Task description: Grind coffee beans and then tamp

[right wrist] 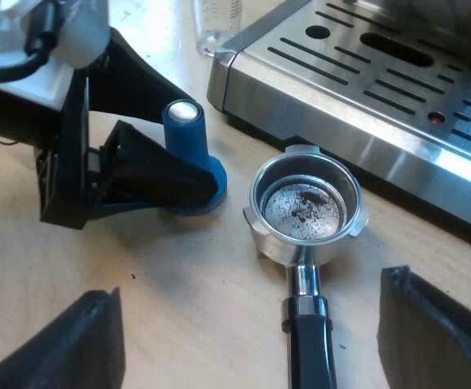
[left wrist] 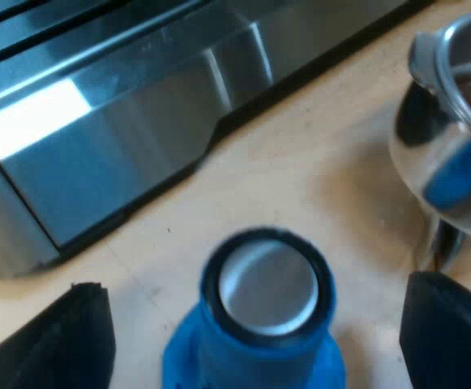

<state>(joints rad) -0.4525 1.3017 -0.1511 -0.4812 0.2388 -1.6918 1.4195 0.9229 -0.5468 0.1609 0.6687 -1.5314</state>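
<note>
I should next pick up the blue tamper by its metal-topped handle (left wrist: 261,353) with my left gripper. Then it can tamp the grounds in the metal holder's basket.
A blue tamper (left wrist: 263,312) with a flat metal top stands upright on the wooden table. My left gripper (left wrist: 259,328) is open with one finger on either side of the tamper and gaps to both. The metal holder (right wrist: 306,207) lies on the table by the machine's front, its basket showing a few dark grounds. Its dark handle (right wrist: 310,348) runs between the fingers of my open right gripper (right wrist: 251,312), which hangs above it. In the right wrist view the left arm's fingers (right wrist: 150,174) flank the tamper (right wrist: 185,142) close to the holder.
The espresso machine's steel drip tray (right wrist: 365,81) with its slotted grate runs along behind the holder and the tamper. A measuring glass (right wrist: 215,20) stands at the tray's corner. The holder's basket (left wrist: 454,138) sits close beside the tamper.
</note>
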